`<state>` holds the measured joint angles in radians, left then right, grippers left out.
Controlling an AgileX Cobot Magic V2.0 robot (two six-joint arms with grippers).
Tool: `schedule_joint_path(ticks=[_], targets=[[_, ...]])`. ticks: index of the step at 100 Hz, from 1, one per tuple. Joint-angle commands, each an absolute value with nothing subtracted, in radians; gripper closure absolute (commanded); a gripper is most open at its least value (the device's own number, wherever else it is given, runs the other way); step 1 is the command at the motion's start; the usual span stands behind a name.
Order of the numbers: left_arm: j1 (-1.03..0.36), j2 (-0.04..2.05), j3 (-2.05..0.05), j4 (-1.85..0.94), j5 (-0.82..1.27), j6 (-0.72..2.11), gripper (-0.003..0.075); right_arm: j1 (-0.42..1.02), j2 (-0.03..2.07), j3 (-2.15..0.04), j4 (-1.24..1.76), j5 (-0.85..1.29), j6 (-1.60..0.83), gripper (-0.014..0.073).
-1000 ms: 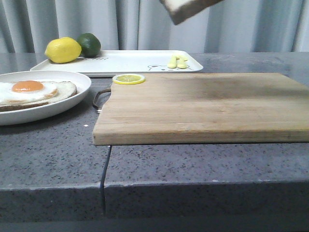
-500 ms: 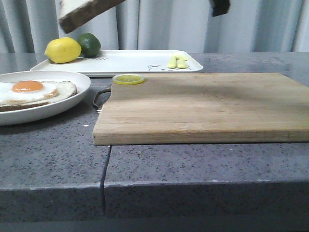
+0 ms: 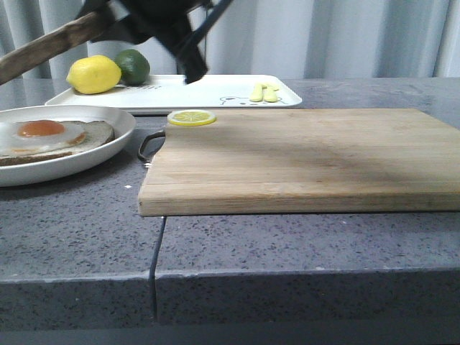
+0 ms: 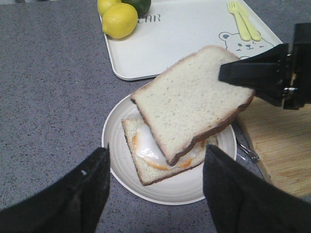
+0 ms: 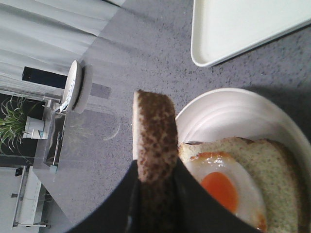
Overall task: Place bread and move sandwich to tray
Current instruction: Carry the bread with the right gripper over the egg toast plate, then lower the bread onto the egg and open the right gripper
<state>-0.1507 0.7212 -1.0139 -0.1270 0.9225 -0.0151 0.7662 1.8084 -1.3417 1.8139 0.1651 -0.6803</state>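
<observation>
The bread hangs tilted above the fried egg, so it's too early to open my right gripper. I should lower the bread about 6 cm first, then let go of it.
My right gripper (image 3: pixel 108 25) is shut on the bread (image 3: pixel 43 49), a thick pale slice with dark crust, and holds it tilted in the air over the sandwich. In the left wrist view the bread (image 4: pixel 187 104) hangs above the egg-topped slice (image 4: pixel 146 158) on the round white plate (image 4: pixel 170 191), with the right gripper (image 4: pixel 233 73) clamped on its edge. The right wrist view shows the bread (image 5: pixel 154 131) edge-on between the jaws, next to the fried egg (image 5: pixel 218 187). My left gripper (image 4: pixel 156 151) is open and empty above the plate's near side. The tray (image 3: pixel 215 92) lies behind.
A wooden cutting board (image 3: pixel 302 158) fills the middle and right, with a lemon slice (image 3: pixel 191 117) at its far left corner. On the tray are a lemon (image 3: pixel 93 74), an avocado (image 3: pixel 133 66) and small yellow forks (image 3: pixel 263 92). A seam (image 3: pixel 158 251) splits the grey counter.
My right gripper has carried the bread from the top centre leftward and down, and it now hangs over the plate with the egg slice.
</observation>
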Motion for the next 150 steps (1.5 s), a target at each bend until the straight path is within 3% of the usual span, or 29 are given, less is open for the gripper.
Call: schedule_joint_path(ticks=[1,79,88,108,115,150], targets=[[-0.158,0.727,-1.048,-0.138,0.859,-0.016,0.0335,0.790,1.795,-1.406,1.881,0.164,-0.672,0.0653],[-0.158,0.727,-1.048,-0.138,0.859,-0.016,0.0335,0.810,1.842,-1.339,1.880,0.126,-0.683,0.0639],[-0.158,0.727,-1.048,-0.138,0.859,-0.016,0.0335,0.810,1.842,-1.338,1.880,0.129,-0.713,0.0554],[-0.158,0.727,-1.048,-0.138,0.859,-0.016,0.0335,0.810,1.842,-1.338,1.880,0.123,-0.726,0.0155],[-0.158,0.727,-1.048,-0.138,0.859,-0.016,0.0335,0.810,1.842,-1.338,1.880,0.111,-0.726,0.0072],[-0.158,0.727,-1.048,-0.138,0.859,-0.016,0.0335,0.790,1.801,-1.341,1.877,0.061,-0.737,0.0052]])
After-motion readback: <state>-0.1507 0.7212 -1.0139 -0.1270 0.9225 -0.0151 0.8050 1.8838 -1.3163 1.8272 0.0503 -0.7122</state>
